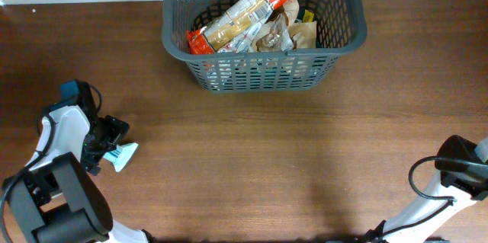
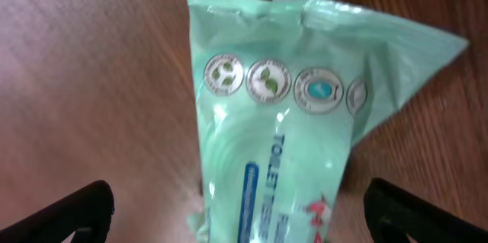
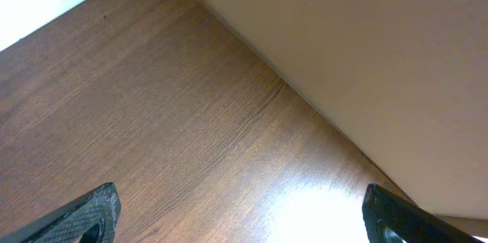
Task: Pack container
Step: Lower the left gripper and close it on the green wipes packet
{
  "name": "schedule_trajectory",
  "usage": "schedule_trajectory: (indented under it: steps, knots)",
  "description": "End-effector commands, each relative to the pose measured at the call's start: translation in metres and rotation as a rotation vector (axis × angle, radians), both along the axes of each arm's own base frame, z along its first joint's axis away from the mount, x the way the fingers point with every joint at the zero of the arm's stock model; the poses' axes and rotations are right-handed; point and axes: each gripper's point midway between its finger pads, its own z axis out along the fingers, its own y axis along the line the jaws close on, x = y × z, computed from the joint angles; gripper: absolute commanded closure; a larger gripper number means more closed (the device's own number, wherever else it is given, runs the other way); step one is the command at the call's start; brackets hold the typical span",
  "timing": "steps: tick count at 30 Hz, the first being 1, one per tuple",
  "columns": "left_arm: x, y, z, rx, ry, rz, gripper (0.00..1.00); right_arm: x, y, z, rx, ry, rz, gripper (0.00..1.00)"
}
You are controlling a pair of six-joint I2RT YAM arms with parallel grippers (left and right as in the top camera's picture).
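Observation:
My left gripper's fingers are still above the tissue packet and closing now would miss it, so they move down next before they close.
The container (image 1: pixel 263 75), a dark grey lattice basket, stands at the table's far edge. Inside it lie a long orange-red packet (image 1: pixel 236 18) and some brownish packets (image 1: pixel 284 36). A mint green tissue packet (image 1: pixel 122 155) lies flat on the table at the left. My left gripper (image 1: pixel 113 144) is open and straddles the tissue packet (image 2: pixel 290 121). Its dark fingertips (image 2: pixel 76 209) stand well apart from the packet's sides. My right gripper (image 3: pixel 240 212) is open over bare wood, with nothing between its fingers. The right arm (image 1: pixel 457 168) sits at the near right corner.
The left arm's base (image 1: pixel 57 205) fills the near left corner. In the right wrist view a pale wall (image 3: pixel 366 60) runs along the table's edge.

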Motion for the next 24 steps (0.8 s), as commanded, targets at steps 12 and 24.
schedule_trajectory:
  steps: [12,24]
  knots:
    - [0.003,-0.015,-0.022,-0.084,-0.047,-0.135,0.00,-0.009,0.003,0.018,-0.030,-0.037,-0.012,0.01]
    - [0.005,-0.014,-0.022,-0.081,-0.053,-0.135,0.00,-0.009,0.003,0.018,-0.030,-0.037,-0.012,0.01]
